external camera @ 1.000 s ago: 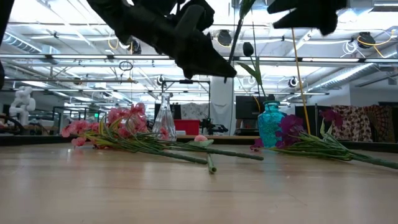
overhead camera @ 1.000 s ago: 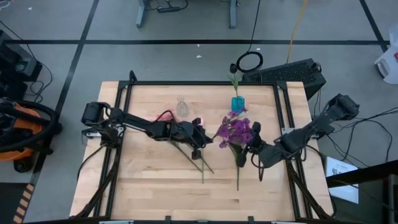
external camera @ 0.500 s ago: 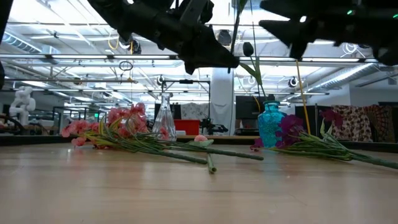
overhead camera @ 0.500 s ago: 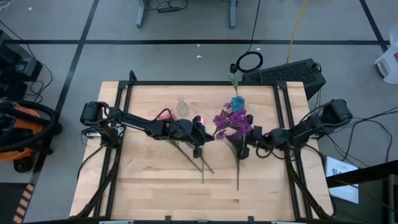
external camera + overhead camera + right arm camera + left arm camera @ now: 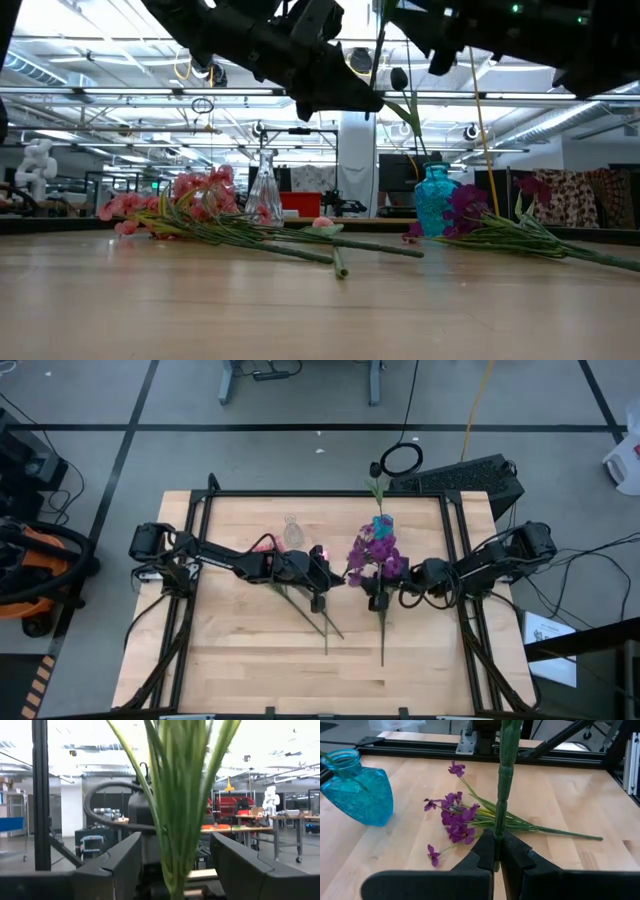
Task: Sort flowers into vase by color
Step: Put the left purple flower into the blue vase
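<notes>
The purple spray should be sorted into the blue vase (image 5: 380, 526), so the right gripper should next take it from the left gripper by its green stems below the blossoms.
My left gripper (image 5: 332, 575) is shut on a green flower stem (image 5: 501, 795) that stands upright above mid-table; the stem also shows in the low view (image 5: 379, 55). My right gripper (image 5: 385, 588) is open, level, with one finger on either side of the stem's leafy upper part (image 5: 175, 795), not touching. I cannot tell its blossoms apart from the purple cluster (image 5: 372, 555) in the high view. Purple sprays (image 5: 460, 815) lie on the table. Pink sprays (image 5: 190, 195) and a pink tulip bud (image 5: 322, 222) lie at mid-left. The blue vase (image 5: 380, 526) holds one leafy stem (image 5: 410, 110). My left gripper pinches the stem near its lower end (image 5: 496, 842) between its two fingers. The fingers slant down from the table's left and lie across the stem. The stem rises upright above the fingers, clear of the table.
A clear glass vase (image 5: 292, 532) stands at the far side, left of the blue vase. Loose green stems (image 5: 315, 615) lie toward the near edge. A black frame (image 5: 455, 560) runs round the tabletop. There is bare wood along the near edge.
My right gripper has gone toward the table's left, up to the upright stem, and has turned from pointing toward the near left to pointing level at the stem, which now stands between its fingers. My left gripper has kept the stem upright.
</notes>
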Controlling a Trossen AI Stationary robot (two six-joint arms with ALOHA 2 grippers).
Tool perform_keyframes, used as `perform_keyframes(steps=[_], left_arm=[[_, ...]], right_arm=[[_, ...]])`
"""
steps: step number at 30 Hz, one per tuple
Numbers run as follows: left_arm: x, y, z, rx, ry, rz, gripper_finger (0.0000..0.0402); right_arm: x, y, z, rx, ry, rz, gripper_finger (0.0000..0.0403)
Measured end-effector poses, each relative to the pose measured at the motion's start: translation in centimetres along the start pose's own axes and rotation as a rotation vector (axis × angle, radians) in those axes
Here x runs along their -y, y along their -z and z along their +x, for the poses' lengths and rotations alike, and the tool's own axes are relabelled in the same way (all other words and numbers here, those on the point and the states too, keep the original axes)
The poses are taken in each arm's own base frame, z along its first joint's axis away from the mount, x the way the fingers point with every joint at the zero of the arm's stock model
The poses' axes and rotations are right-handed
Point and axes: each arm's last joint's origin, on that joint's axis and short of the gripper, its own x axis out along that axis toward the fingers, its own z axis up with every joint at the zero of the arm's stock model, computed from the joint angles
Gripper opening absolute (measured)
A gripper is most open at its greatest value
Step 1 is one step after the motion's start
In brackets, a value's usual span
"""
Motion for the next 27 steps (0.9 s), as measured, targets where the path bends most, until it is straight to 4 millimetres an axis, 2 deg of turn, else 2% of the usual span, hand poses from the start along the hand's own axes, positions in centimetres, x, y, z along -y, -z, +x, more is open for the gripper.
perform_keyframes(steps=[8,13,20,27], left_arm=[[-0.1,0.0,0.0,0.0,-0.024,-0.001,0.0013],[-0.1,0.0,0.0,-0.003,-0.026,-0.001,0.0013],[-0.1,0.1,0.0,-0.004,-0.026,-0.001,0.0013],[-0.3,0.1,0.0,-0.014,-0.044,-0.007,0.0013]], right_arm=[[-0.2,-1.0,1.1,0.046,0.021,-0.044,0.0207],[-0.2,-1.1,1.1,0.038,0.108,-0.07,0.0163],[-0.5,-1.2,1.0,0.048,0.098,-0.082,0.0095],[-0.9,-1.9,0.8,0.079,0.095,-0.093,0.0067]])
